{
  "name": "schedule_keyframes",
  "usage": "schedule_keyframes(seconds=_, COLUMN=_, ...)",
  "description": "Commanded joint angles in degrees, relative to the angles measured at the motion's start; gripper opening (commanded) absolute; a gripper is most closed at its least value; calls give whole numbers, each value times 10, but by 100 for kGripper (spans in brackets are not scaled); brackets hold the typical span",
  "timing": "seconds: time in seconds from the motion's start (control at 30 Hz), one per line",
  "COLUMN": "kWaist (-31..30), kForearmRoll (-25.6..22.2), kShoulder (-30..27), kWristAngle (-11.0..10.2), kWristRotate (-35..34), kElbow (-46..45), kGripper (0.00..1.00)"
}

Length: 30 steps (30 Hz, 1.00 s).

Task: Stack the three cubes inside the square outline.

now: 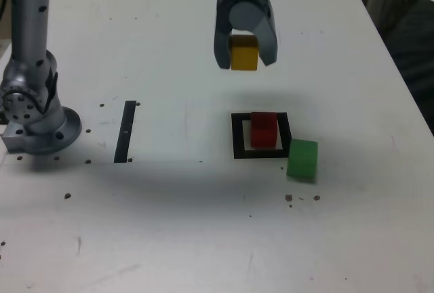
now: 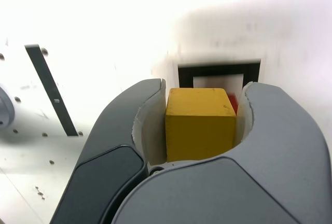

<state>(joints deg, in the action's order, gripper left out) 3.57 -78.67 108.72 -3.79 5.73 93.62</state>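
The yellow cube's lower edge (image 1: 244, 68) hangs too high to release. I should move it about 7 cm across, over the red cube, and lower it about 6 cm first.
My gripper (image 1: 245, 59) hangs in the air, shut on the yellow cube (image 1: 244, 53), which fills the space between the two grey fingers in the wrist view (image 2: 199, 123). Below it and nearer the camera in the exterior view lies the black square outline (image 1: 237, 137) with the red cube (image 1: 264, 130) standing inside it. The wrist view shows the square outline (image 2: 218, 70) beyond the yellow cube and only a sliver of the red cube (image 2: 233, 103). The green cube (image 1: 302, 159) sits on the table just outside the outline's corner, toward the exterior view's right.
The arm's grey base (image 1: 34, 113) stands at the exterior view's left. A narrow black strip (image 1: 125, 131) lies on the white table (image 1: 169, 225) between the base and the outline. Small dark specks dot the tabletop. The table's right edge runs well away from the green cube.
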Motion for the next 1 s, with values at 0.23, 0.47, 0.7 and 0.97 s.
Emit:
schedule_keyframes(seconds=0.23, kWaist=-60, kForearmRoll=7, kShoulder=3, kWristAngle=1, kWristRotate=-67, kElbow=-4, kGripper=28)
schedule_keyframes(seconds=0.47, kWaist=-88, kForearmRoll=21, kShoulder=23, kWristAngle=8, kWristRotate=-90, kElbow=-2, kGripper=28)
schedule_keyframes(seconds=0.7, kWaist=-90, kForearmRoll=35, kShoulder=42, kWristAngle=13, kWristRotate=-92, kElbow=-1, kGripper=28)
schedule_keyframes(seconds=0.97, kWaist=-90, kForearmRoll=51, kShoulder=64, kWristAngle=19, kWristRotate=-89, kElbow=-5, kGripper=28)
